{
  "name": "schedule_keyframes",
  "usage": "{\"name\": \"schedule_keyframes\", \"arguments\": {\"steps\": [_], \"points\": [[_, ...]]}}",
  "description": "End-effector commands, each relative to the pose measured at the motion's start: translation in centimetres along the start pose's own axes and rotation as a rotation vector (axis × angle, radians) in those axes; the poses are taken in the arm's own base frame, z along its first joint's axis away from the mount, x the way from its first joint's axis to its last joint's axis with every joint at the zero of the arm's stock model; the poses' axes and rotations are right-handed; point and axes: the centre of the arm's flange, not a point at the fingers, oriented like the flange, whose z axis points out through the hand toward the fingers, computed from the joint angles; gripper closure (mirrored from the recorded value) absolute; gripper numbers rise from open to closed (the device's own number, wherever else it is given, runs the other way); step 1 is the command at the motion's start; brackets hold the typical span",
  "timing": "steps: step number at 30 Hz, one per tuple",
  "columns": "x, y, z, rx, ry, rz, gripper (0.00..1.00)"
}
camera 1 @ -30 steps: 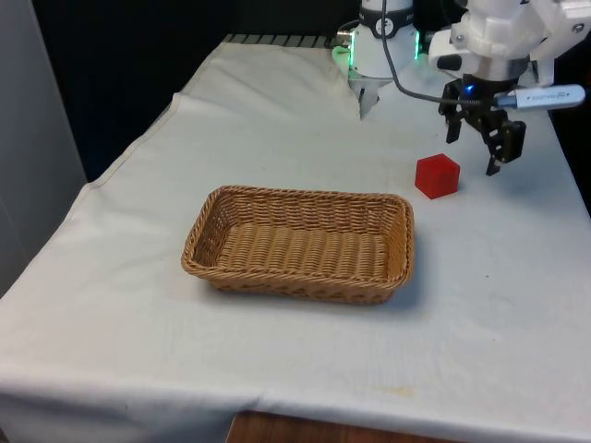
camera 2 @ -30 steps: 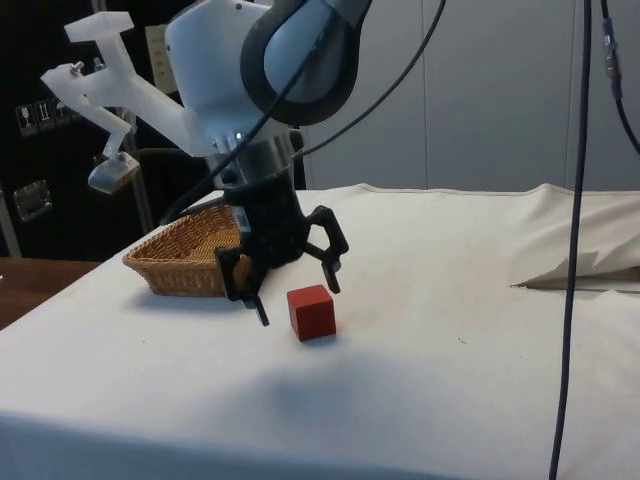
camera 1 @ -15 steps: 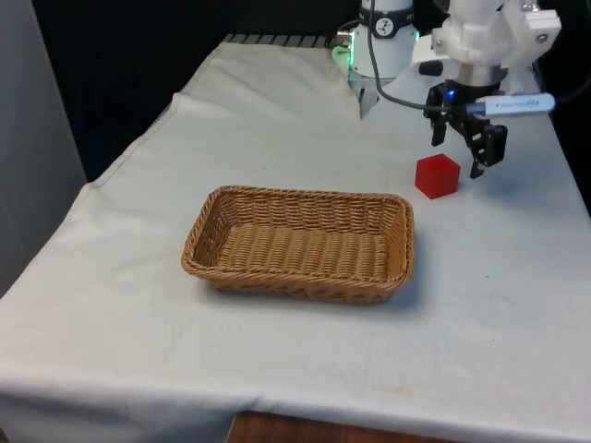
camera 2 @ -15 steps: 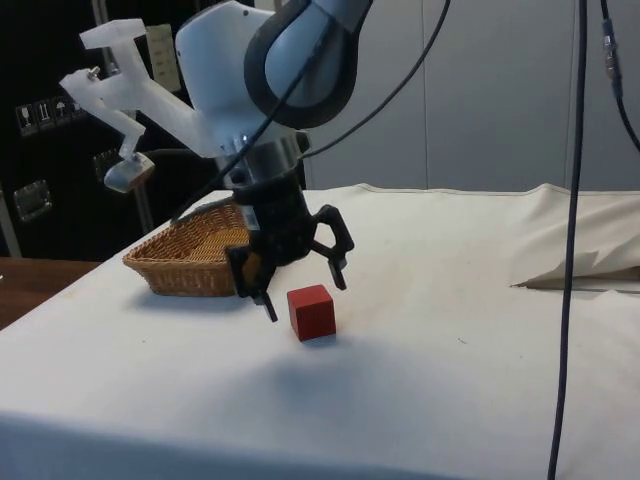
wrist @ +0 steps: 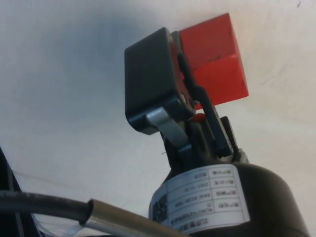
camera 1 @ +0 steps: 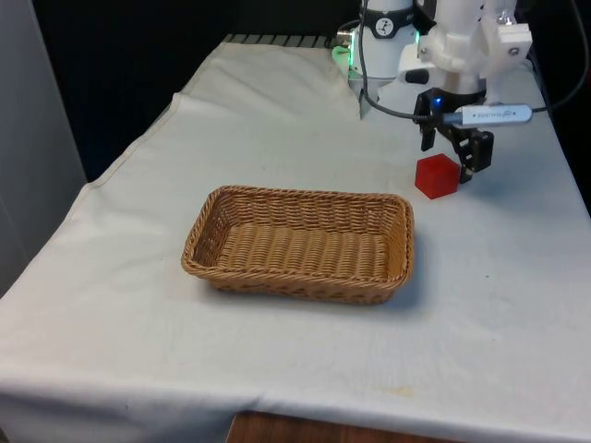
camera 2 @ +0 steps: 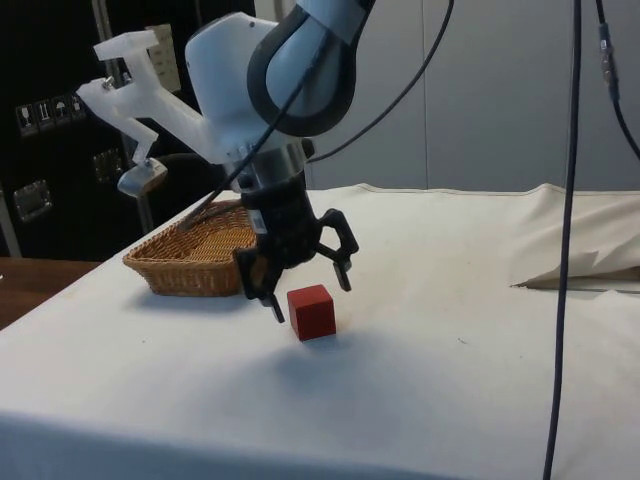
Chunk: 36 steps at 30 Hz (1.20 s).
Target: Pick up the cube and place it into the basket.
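My gripper grabs the red cube [camera 1: 437, 175] by its opposite sides next, to place the cube into the wicker basket.
The red cube [camera 1: 437, 175] rests on the white cloth at the front view's right, behind the far right corner of the wicker basket [camera 1: 305, 197]. My black gripper [camera 1: 450, 154] hangs open and low, just over the cube's far side. In the side view the cube [camera 2: 311, 311] shows between the gripper's [camera 2: 311, 298] two spread fingertips, and the basket [camera 2: 185, 262] stands behind the arm. In the wrist view one finger [wrist: 150, 79] overlaps the cube [wrist: 217, 59] and hides part of its side. Nothing is held.
The robot's base [camera 1: 380, 53] stands well behind the cube, at the table's far end. A black cable [camera 2: 570, 250] hangs down at the side view's right, near a raised fold in the cloth [camera 2: 585, 258]. The table's right edge [camera 1: 574, 198] runs close past the cube.
The gripper has moved towards the front view's left and come down closer to the cube, staying open. Cube and basket have not moved.
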Motion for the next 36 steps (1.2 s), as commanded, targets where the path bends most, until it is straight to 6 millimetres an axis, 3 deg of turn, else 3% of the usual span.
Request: {"name": "schedule_keyframes", "arguments": {"steps": [1,36], "points": [[0.2,0.0,0.1,0.012,-0.004,-0.002,0.0],[0.4,0.1,1.5,0.034,0.005,0.008,0.0]]}}
